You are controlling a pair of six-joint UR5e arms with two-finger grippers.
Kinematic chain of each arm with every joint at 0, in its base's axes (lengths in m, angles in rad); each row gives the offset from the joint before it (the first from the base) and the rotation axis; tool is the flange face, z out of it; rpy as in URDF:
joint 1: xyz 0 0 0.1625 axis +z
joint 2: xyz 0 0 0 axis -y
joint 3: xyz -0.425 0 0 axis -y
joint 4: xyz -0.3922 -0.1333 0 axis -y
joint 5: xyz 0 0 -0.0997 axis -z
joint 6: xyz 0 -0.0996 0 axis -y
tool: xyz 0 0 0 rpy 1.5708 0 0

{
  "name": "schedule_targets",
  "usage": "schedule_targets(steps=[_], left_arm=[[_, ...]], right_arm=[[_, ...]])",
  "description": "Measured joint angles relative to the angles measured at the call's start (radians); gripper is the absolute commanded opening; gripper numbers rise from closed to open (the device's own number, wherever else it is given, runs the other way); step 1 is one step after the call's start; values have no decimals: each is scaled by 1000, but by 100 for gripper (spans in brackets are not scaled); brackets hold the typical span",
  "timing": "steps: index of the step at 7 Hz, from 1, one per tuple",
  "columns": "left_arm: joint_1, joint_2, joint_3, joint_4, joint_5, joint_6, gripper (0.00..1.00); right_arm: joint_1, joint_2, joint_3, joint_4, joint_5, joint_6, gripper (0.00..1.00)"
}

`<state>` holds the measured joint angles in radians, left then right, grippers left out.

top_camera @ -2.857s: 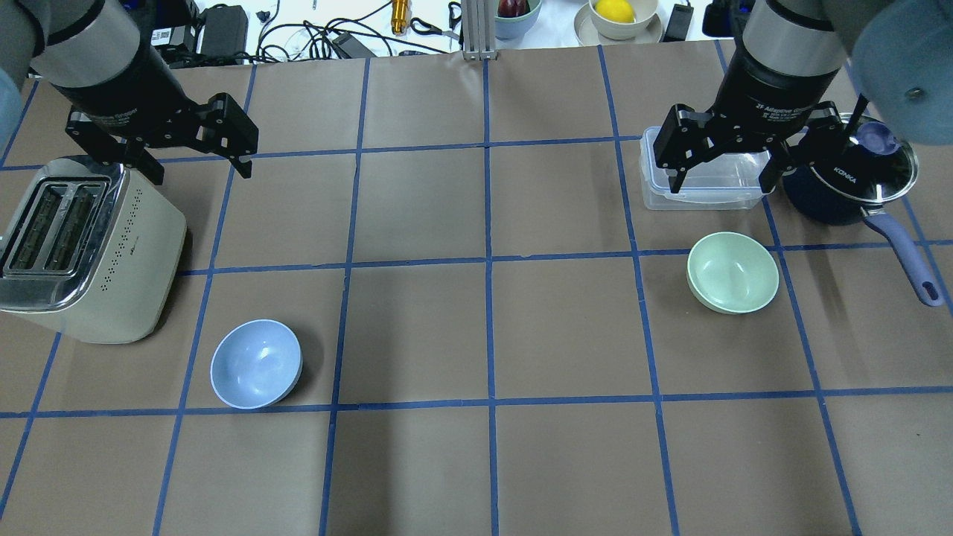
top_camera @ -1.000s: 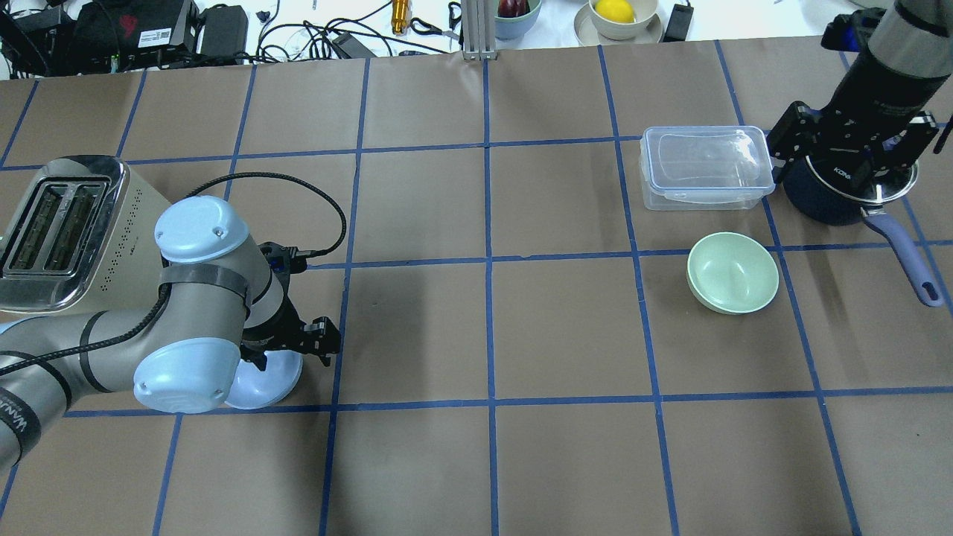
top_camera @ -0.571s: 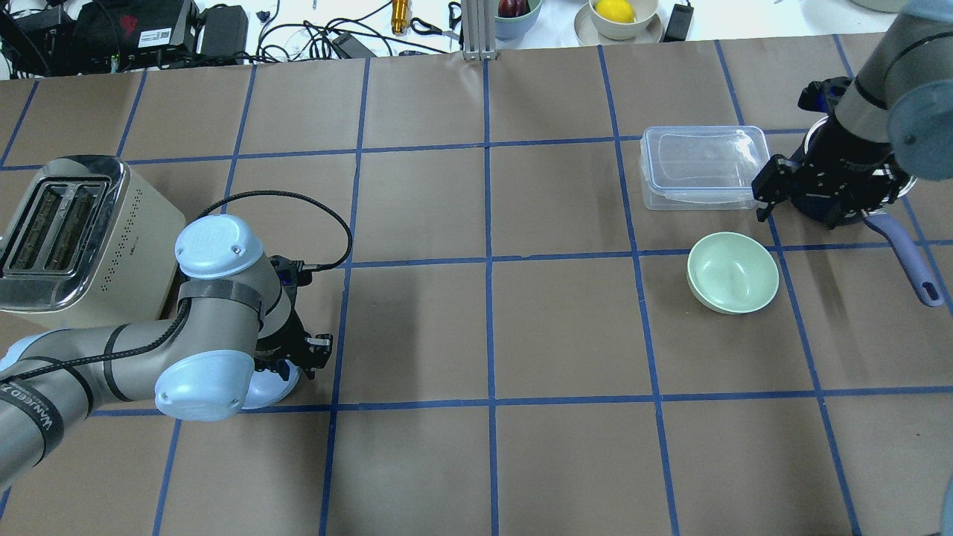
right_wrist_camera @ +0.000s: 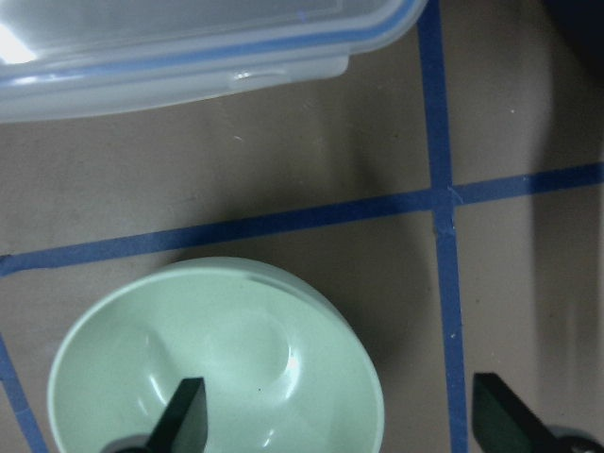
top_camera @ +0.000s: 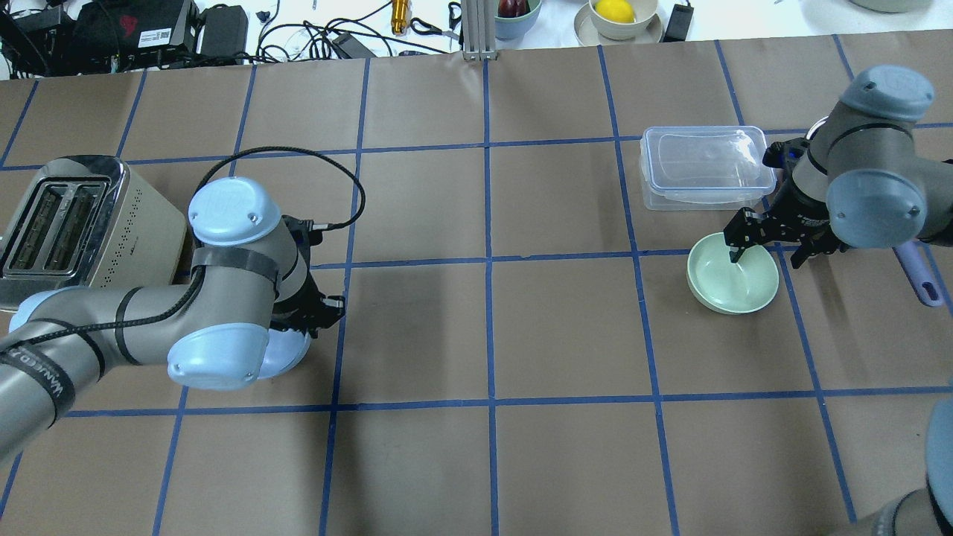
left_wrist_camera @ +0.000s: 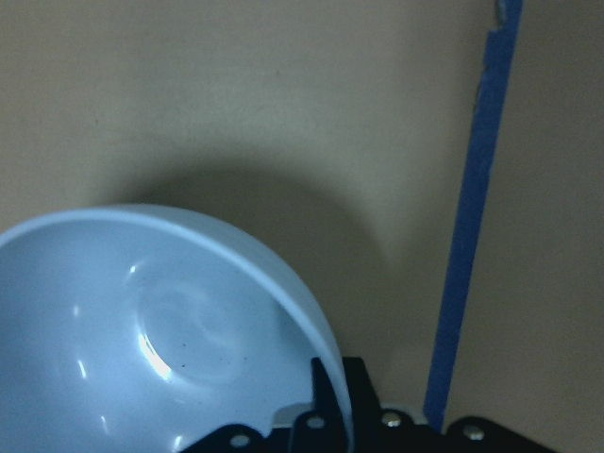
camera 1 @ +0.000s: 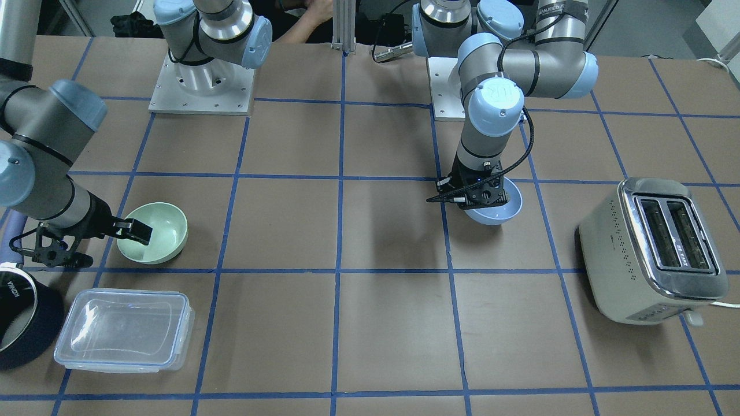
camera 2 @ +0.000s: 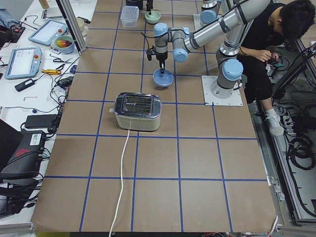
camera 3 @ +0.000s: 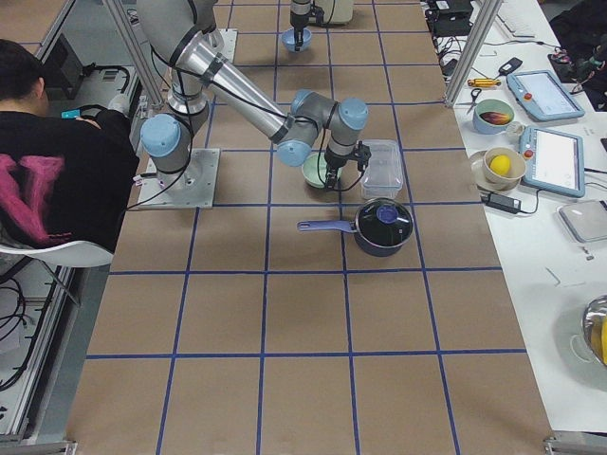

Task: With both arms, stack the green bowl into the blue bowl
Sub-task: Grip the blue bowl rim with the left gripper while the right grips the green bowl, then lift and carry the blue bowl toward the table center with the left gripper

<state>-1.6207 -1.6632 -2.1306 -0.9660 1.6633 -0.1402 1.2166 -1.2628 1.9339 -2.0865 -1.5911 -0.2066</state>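
Note:
My right gripper is going to grab the green bowl by its rim (right_wrist_camera: pixel 363 363) next, to put it inside the blue bowl.
The blue bowl (top_camera: pixel 289 353) sits on the left of the overhead view, mostly under my left arm. My left gripper (top_camera: pixel 316 311) is shut on its right rim (left_wrist_camera: pixel 326 406). I cannot tell whether the bowl is touching the table. It also shows in the front view (camera 1: pixel 498 211). The green bowl (top_camera: pixel 733 286) sits upright on the right. My right gripper (top_camera: pixel 768 257) is open and low over its right rim. One finger (right_wrist_camera: pixel 187 411) is inside the bowl and the other (right_wrist_camera: pixel 500 415) is outside, over the table.
A cream toaster (top_camera: pixel 74 223) stands left of the blue bowl. A clear lidded container (top_camera: pixel 703 167) lies just beyond the green bowl. A dark blue saucepan (camera 3: pixel 384 227) stands beside the green bowl, with its handle (top_camera: pixel 916 275) at the right edge of the overhead view.
The left arm came down and shut on the blue bowl's rim, and the bowl shifted slightly right. The right gripper moved from over the saucepan down to the green bowl's rim.

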Motion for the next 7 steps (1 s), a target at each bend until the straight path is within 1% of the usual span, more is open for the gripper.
schedule_targets(steps=[1,2,3,4,5,6,7], left_arm=[[-55,-31,105,-49,-19,-57,0],[-96,-74,202,-72,-60,-101,0],[-145,-128,290,-75,-108,-159,0],[-206,-188,368,-71,-129,-220,0],[-273,-252,430,-69,-128,-283,0],[-318,-307,466,-50,-120,-332,0],[-341,-357,485,-9,-116,-365,0]], right_arm=[[0,10,11,-16,1,-6,16],[0,16,16,-23,1,-31,0],[0,17,16,-24,1,-68,0],[-1,17,15,-22,0,-88,0],[-2,16,11,-17,-1,-98,0],[-3,12,1,-6,-3,-100,0],[-3,6,-33,36,-4,-100,0]])
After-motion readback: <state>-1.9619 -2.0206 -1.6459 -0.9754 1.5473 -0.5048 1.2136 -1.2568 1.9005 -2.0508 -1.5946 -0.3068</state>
